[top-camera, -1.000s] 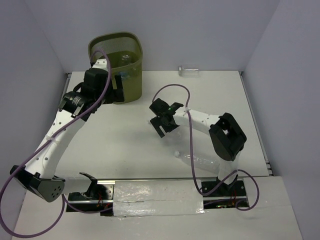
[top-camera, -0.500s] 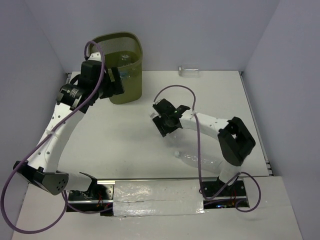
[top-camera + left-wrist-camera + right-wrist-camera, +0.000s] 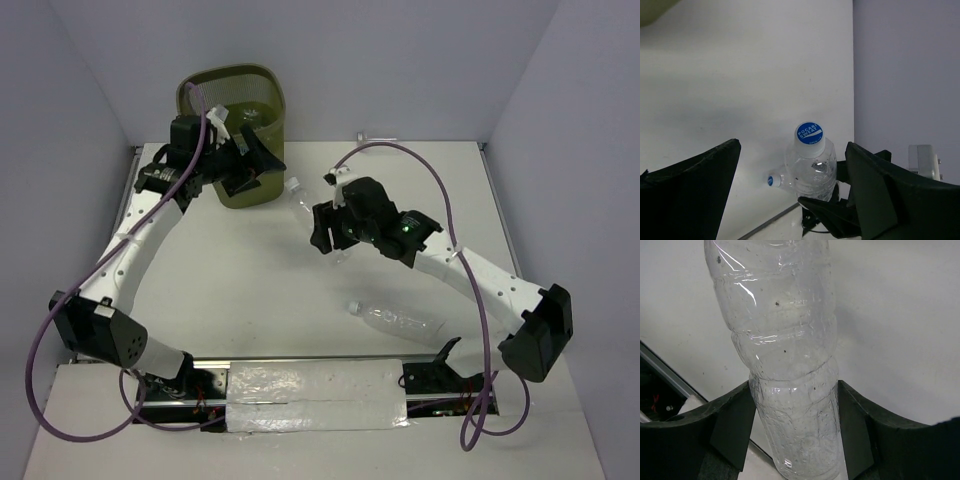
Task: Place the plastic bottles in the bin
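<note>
The blue cap end of the plastic bottle [image 3: 303,203] held by my right gripper is free, and my left gripper should grab it next so that the bottle can go into the bin.
My right gripper [image 3: 327,232] is shut on a clear ribbed plastic bottle [image 3: 303,203] and holds it above the table, cap end toward the bin [image 3: 262,88]. In the right wrist view the bottle [image 3: 785,365] fills the gap between both fingers [image 3: 732,422]. My left gripper [image 3: 250,165] hangs open in front of the olive bin, holding nothing. Its camera looks at the held bottle's blue cap [image 3: 809,134]. A second bottle [image 3: 395,320] lies on the table near the right arm's base. A third bottle [image 3: 376,141] lies by the back wall. Another bottle [image 3: 250,118] shows inside the bin.
Grey walls close in the table on three sides. A taped metal rail [image 3: 320,385] runs along the near edge between the arm bases. Purple cables [image 3: 420,165] loop over both arms. The bin's corner [image 3: 652,7] shows at the top left of the left wrist view.
My right gripper has shut on the bottle and lifted it off the table. My left gripper swung right across the bin's front, still open.
</note>
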You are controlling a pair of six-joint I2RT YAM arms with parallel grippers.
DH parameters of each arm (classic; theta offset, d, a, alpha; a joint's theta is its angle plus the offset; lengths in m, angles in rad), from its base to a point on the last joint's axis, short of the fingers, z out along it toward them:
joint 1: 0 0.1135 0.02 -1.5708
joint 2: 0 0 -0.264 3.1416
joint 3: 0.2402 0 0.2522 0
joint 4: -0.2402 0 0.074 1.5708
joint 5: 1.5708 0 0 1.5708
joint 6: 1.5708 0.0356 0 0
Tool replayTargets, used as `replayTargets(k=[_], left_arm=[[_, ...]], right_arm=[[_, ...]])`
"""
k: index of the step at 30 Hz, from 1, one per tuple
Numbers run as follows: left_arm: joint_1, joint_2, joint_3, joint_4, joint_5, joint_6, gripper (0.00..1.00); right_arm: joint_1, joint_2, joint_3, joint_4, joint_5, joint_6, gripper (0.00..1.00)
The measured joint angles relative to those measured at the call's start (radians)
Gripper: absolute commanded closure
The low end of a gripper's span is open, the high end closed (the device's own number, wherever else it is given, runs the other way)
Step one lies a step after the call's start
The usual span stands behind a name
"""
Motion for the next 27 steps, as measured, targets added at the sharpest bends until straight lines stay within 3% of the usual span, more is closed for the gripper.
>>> replayTargets(k=[10, 15, 23, 26, 27], left_arm=[[-0.038, 0.066, -0.127, 0.159, 0.153, -0.121, 0.01], [-0.070, 0.089, -0.134, 0.210, 0.174, -0.145, 0.09], [-0.101, 0.116, -0.137, 0.230, 0.164, -0.145, 0.44], [-0.106, 0.119, -0.137, 0.230, 0.150, -0.145, 0.66], [-0.108, 0.119, -0.135, 0.229, 0.149, -0.148, 0.77]], right_arm=[[0.000, -0.008, -0.028, -0.007, -0.013, 0.032, 0.37], [0.000, -0.018, -0.028, -0.007, -0.013, 0.033, 0.37], [0.000, -0.018, -0.028, -0.007, -0.016, 0.037, 0.37], [0.000, -0.018, -0.030, -0.011, -0.016, 0.037, 0.36], [0.000, -0.018, -0.033, -0.012, -0.016, 0.038, 0.31]])
